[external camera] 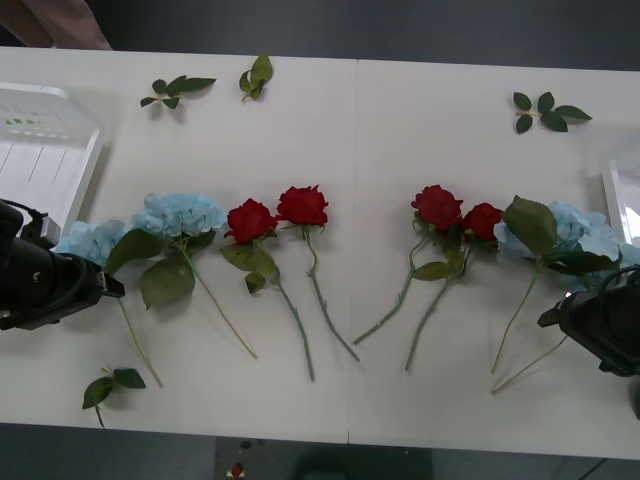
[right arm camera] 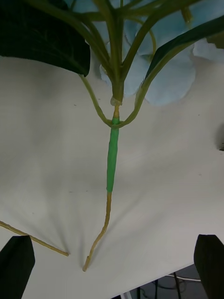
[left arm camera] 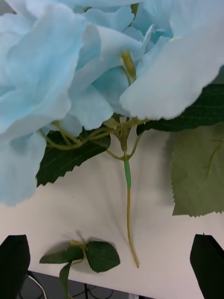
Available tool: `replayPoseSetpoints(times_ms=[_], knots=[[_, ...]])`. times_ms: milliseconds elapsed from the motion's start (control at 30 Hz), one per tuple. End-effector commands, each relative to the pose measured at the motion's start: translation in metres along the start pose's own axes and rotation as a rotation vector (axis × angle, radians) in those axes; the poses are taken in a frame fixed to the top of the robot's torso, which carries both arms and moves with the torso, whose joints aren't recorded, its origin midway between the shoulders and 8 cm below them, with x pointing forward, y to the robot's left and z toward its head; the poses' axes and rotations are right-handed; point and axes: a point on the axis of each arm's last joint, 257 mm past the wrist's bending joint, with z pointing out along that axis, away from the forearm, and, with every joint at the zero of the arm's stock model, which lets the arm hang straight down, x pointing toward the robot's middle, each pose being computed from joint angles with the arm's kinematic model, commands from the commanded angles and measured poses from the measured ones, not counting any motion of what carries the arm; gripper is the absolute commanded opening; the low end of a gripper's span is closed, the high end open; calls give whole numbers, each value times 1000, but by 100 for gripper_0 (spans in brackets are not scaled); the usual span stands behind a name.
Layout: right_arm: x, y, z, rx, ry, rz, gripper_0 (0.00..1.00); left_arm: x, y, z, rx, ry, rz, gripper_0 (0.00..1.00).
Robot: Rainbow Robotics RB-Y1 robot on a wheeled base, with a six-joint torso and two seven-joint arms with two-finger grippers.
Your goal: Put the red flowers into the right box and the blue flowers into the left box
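Observation:
Soft petals and broad leaves crowd the blue flower's top. My right gripper should next grab the bare stem [right arm camera: 109,195] below them.
Four red flowers lie in a row mid-table: two left of centre [external camera: 250,220] [external camera: 303,205] and two right of centre [external camera: 437,207] [external camera: 482,220]. Blue flowers lie at the left [external camera: 180,213] [external camera: 85,240] and at the right [external camera: 580,235]. The left box [external camera: 40,150] sits at the far left, and the right box [external camera: 625,200] shows at the right edge. My left gripper [left arm camera: 112,268] is open just short of a blue flower's stem [left arm camera: 127,196]. My right gripper [right arm camera: 112,264] is open just short of another blue flower's stem [right arm camera: 112,163]. Neither holds anything.
Loose leaf sprigs lie at the back left [external camera: 175,90] [external camera: 256,77], the back right [external camera: 548,110] and near the front left edge [external camera: 110,385]. The red flower stems draw together toward the table's front edge [external camera: 350,435].

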Motion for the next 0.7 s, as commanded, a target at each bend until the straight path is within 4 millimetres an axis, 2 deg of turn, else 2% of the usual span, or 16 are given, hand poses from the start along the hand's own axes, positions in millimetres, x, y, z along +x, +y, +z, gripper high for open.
replayPoseSetpoints(times_ms=[33, 267, 667, 700], knots=[[-7, 2, 2, -12, -18, 18, 100, -15, -14, 5, 17, -31, 12, 100], [-7, 2, 14, -16, -24, 32, 100, -13, -14, 25, -27, -29, 49, 100], [-11, -3, 26, -10, -39, 42, 100, -17, -17, 45, -51, -45, 58, 100], [-11, -4, 27, -7, -39, 41, 78, -18, -19, 48, -57, -44, 63, 100]])
